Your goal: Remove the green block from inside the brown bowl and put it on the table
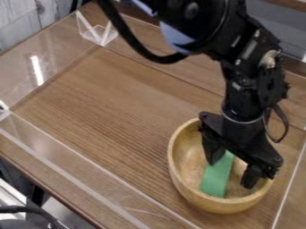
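Observation:
My gripper closes at the green block's upper end (224, 158) next, but the block will stay lying in the brown bowl (188, 178) when the gripper moves away.
The brown bowl (188, 178) sits on the table (107, 98) at the lower right, close to the front acrylic wall. The green block (219, 176) lies inside it, leaning against the bowl's inner slope. My black gripper (234, 167) points straight down into the bowl, open, with one finger on each side of the block's upper end. The fingers (253, 173) straddle the block; I cannot tell whether they touch it. The block's top end is hidden behind the gripper body.
Low clear acrylic walls (48, 134) edge the wood-grain tabletop. A clear bracket (96, 33) stands at the far left corner. Broad bare wood stretches left of the bowl and beyond it. The black arm (227, 45) reaches in from the top.

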Robot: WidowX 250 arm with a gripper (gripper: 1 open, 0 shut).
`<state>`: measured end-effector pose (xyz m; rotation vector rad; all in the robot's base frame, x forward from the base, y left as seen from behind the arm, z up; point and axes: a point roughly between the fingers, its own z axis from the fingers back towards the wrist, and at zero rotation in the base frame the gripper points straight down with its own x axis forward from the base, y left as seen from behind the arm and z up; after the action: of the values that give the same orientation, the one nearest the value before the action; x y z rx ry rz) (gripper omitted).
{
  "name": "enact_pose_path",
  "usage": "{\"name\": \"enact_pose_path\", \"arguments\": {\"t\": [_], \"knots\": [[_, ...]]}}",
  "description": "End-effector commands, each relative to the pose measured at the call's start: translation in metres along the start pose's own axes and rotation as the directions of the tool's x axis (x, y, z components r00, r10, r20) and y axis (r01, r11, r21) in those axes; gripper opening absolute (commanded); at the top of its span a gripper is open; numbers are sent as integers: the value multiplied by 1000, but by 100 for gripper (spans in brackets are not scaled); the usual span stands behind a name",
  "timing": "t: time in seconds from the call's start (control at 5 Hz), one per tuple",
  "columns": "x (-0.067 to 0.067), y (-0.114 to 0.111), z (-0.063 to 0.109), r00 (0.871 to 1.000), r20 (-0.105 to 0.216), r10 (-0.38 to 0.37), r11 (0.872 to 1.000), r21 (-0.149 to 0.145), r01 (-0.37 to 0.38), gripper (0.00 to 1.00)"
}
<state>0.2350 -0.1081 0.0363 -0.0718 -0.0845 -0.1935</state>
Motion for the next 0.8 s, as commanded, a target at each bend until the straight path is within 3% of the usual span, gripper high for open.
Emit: {"name": "enact_pose_path", "arguments": {"t": [0.0, 0.2, 0.4, 0.6], "knots": [[-4, 8, -24, 1000, -30, -5, 1000, 7, 5, 100], [-5, 10, -32, 1000, -28, -1, 1000, 5, 1, 100], [-6, 11, -37, 1000, -31, 4, 1000, 3, -4, 0], [-9, 12, -39, 999, -39, 11, 1000, 1, -11, 0]]}}
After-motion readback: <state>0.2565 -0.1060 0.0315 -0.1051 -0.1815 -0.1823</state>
